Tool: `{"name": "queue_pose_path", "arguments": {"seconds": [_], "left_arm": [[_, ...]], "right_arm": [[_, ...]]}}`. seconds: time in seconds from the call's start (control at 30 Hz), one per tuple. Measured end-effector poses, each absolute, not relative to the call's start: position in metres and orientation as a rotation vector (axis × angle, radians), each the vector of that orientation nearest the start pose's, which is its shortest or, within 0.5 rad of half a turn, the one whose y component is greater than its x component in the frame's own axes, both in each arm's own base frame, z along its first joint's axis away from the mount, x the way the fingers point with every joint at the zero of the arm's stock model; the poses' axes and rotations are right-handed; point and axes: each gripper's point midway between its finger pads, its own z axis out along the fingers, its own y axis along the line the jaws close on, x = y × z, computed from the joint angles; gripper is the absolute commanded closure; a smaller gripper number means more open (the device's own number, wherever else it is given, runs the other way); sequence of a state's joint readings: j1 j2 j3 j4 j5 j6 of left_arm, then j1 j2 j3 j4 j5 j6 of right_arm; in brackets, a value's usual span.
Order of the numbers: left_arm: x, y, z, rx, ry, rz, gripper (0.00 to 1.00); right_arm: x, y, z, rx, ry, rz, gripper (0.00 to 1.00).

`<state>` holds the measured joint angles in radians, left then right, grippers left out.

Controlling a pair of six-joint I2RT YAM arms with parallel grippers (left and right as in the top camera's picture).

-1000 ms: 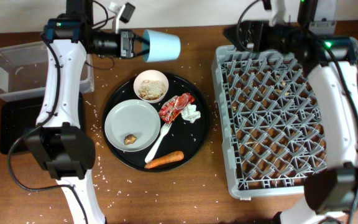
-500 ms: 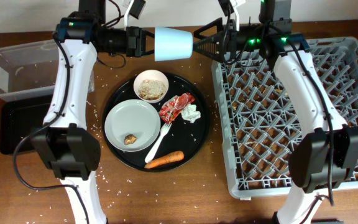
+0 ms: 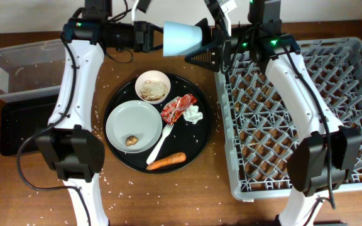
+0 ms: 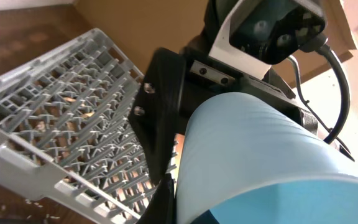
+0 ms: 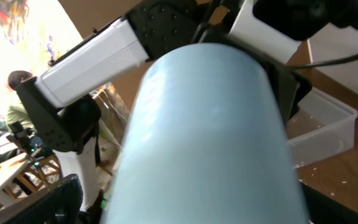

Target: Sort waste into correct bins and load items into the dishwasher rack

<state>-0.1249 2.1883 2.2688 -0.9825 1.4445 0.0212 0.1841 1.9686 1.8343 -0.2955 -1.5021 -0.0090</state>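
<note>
The light blue cup has to go mouth-first into the dishwasher rack, so my right gripper needs to grab it next by its closed end (image 3: 196,39) and leave the cup's rim free.
My left gripper (image 3: 161,36) is shut on the rim of the small light blue cup (image 3: 184,36) and holds it sideways in the air behind the round tray. My right gripper (image 3: 207,37) is open, its jaws spread on either side of the cup's closed end. The cup fills the right wrist view (image 5: 210,137) and shows in the left wrist view (image 4: 260,162). The grey dishwasher rack (image 3: 222,125) stands at the right. The white bowl (image 3: 153,86), plate (image 3: 134,122), fork (image 3: 162,143), red wrapper (image 3: 177,107), napkin (image 3: 195,115), carrot (image 3: 166,162) and brown lump (image 3: 131,140) lie on the round tray.
The round black tray (image 3: 203,143) sits at the table's middle. The clear tub (image 3: 24,69) and the flat black tray (image 3: 14,129) are at the left. Rice grains are scattered over the table and in the rack.
My left gripper carried the cup a little right and back. My right gripper moved left until its open jaws came around the cup's closed end.
</note>
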Motion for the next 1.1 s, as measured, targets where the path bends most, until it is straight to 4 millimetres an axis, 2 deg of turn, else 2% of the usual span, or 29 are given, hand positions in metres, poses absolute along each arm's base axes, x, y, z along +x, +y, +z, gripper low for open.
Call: {"name": "queue_pose_path", "arguments": {"seconds": [0.17, 0.3, 0.4, 0.43, 0.5, 0.57, 0.63, 0.67, 0.73, 0.77, 0.8, 0.87, 0.9, 0.93, 1.0, 1.07, 1.1], "left_arm": [[0.431, -0.255, 0.334, 0.807, 1.914, -1.814, 1.0], [0.433, -0.255, 0.331, 0.794, 1.937, -1.795, 1.0], [0.437, -0.255, 0.327, 0.782, 1.956, -1.775, 1.0], [0.437, -0.255, 0.326, 0.78, 1.959, -1.774, 1.0], [0.438, -0.254, 0.326, 0.782, 1.957, -1.767, 0.99], [0.44, -0.254, 0.324, 0.797, 1.95, -1.736, 0.66], [0.439, -0.254, 0.325, 0.794, 1.949, -1.752, 0.5], [0.437, -0.254, 0.327, 0.788, 1.949, -1.774, 0.46], [0.437, -0.254, 0.328, 0.786, 1.946, -1.783, 0.46], [0.438, -0.252, 0.328, 0.781, 1.947, -1.78, 0.46], [0.44, -0.248, 0.328, 0.771, 1.947, -1.774, 0.46], [0.449, -0.231, 0.328, 0.729, 1.945, -1.757, 0.43], [0.458, -0.217, 0.327, 0.691, 1.956, -1.724, 0.42], [0.465, -0.206, 0.324, 0.659, 1.973, -1.684, 0.42], [0.487, -0.182, 0.305, 0.562, 2.07, -1.513, 0.42], [0.502, -0.166, 0.289, 0.492, 2.154, -1.358, 0.42], [0.51, -0.158, 0.276, 0.448, 2.219, -1.245, 0.42]], "right_arm": [[0.416, 0.248, 0.349, -1.111, 1.485, 1.547, 0.13], [0.419, 0.238, 0.35, -1.102, 1.479, 1.541, 0.25], [0.421, 0.232, 0.351, -1.096, 1.475, 1.539, 0.39], [0.421, 0.232, 0.351, -1.092, 1.479, 1.542, 0.48], [0.423, 0.231, 0.35, -1.073, 1.502, 1.549, 0.54], [0.425, 0.229, 0.349, -1.051, 1.526, 1.556, 0.55], [0.426, 0.228, 0.349, -1.059, 1.512, 1.534, 0.55], [0.428, 0.225, 0.349, -1.055, 1.511, 1.523, 0.55], [0.435, 0.213, 0.349, -1.023, 1.527, 1.504, 0.55], [0.439, 0.204, 0.349, -0.998, 1.54, 1.499, 0.54], [0.451, 0.186, 0.346, -0.918, 1.598, 1.477, 0.54], [0.474, 0.148, 0.332, -0.712, 1.747, 1.419, 0.54], [0.487, 0.125, 0.318, -0.557, 1.861, 1.367, 0.54], [0.493, 0.111, 0.299, -0.431, 1.976, 1.314, 0.54], [0.497, 0.092, 0.253, -0.205, 2.231, 1.142, 0.55], [0.492, 0.079, 0.225, -0.09, 2.385, 0.991, 0.54], [0.483, 0.068, 0.21, -0.017, 2.487, 0.879, 0.54]]}}
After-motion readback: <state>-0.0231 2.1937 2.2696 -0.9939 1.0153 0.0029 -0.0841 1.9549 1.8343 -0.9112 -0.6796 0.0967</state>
